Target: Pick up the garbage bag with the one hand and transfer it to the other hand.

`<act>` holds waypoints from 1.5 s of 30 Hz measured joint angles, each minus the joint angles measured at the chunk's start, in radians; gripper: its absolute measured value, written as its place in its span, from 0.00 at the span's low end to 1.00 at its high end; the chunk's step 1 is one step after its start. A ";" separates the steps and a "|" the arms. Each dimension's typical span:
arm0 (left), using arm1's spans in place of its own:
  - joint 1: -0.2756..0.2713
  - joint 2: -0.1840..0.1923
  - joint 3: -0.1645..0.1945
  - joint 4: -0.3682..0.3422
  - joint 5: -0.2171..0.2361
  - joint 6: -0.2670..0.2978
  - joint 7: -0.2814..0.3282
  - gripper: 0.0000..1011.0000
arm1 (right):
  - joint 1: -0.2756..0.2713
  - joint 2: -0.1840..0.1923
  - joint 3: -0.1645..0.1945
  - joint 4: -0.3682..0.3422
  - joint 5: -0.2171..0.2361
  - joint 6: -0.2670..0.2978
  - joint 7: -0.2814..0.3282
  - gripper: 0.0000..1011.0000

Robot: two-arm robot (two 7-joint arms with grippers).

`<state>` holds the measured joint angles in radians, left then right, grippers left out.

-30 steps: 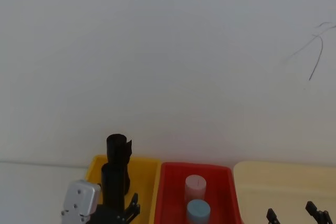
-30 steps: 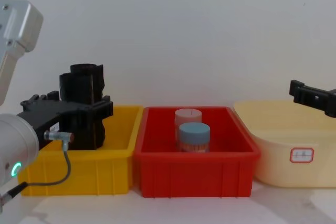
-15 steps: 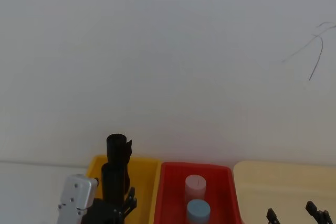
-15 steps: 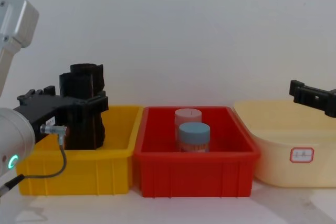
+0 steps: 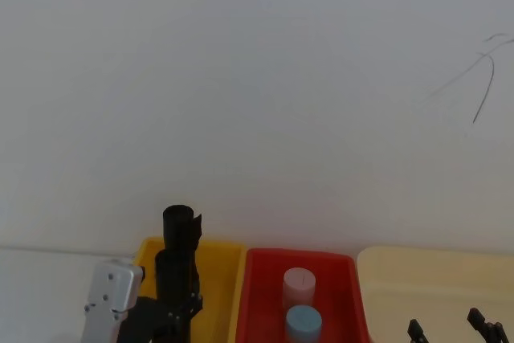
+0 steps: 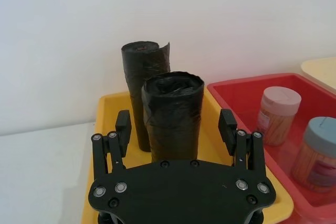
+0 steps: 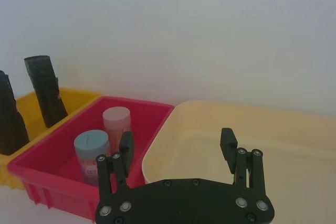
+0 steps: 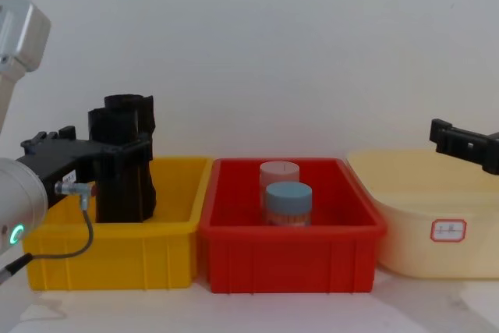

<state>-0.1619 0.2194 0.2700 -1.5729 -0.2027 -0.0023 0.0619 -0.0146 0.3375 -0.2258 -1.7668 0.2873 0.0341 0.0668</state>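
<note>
The left gripper grabs the thicker black garbage bag roll's upper part [image 8: 114, 129] next and leaves the thicker black garbage bag roll's lower part [image 8: 118, 200] free.
Two black garbage bag rolls stand upright in the yellow bin [image 8: 109, 251]. The nearer roll [image 6: 172, 114] [image 8: 125, 193] is thicker, and the farther roll [image 6: 144, 77] [image 5: 178, 226] rises taller behind it. My left gripper [image 6: 175, 121] [image 8: 125, 148] is open and level with the nearer roll. Its fingers [image 6: 123, 124] stand wide of the roll on both sides, apart from it. My right gripper [image 7: 177, 140] [image 8: 460, 139] hangs open above the cream tub [image 7: 262, 135], holding nothing.
A red bin [image 8: 292, 232] between the yellow bin and the cream tub holds a pink-lidded jar [image 8: 278, 173] and a blue-lidded jar [image 8: 288, 200]. A white wall stands close behind all three containers. The left arm's grey cable [image 8: 78, 232] hangs in front of the yellow bin.
My left gripper has drawn back to the left, away from the red bin, staying open at the rolls. The right gripper and both rolls have not moved.
</note>
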 joint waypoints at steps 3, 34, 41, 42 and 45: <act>-0.012 -0.006 -0.005 0.022 -0.003 -0.006 -0.007 0.99 | 0.000 0.000 0.000 0.000 0.000 0.000 0.000 0.99; -0.098 -0.056 -0.022 0.168 -0.030 -0.043 -0.089 0.53 | 0.000 0.000 0.000 0.000 0.000 0.000 0.000 0.99; -0.103 -0.058 -0.023 0.154 -0.024 -0.035 -0.096 0.49 | 0.000 0.000 0.000 0.000 0.000 0.000 0.000 0.99; -0.104 -0.057 -0.023 0.149 -0.023 -0.033 -0.097 0.48 | 0.000 0.000 0.000 0.000 0.000 0.000 0.000 0.99; -0.111 -0.053 -0.021 0.125 -0.015 -0.017 -0.107 0.48 | 0.000 0.000 0.000 0.000 0.000 0.000 0.000 0.99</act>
<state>-0.2725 0.1663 0.2491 -1.4481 -0.2180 -0.0190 -0.0448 -0.0146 0.3374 -0.2258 -1.7668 0.2874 0.0341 0.0668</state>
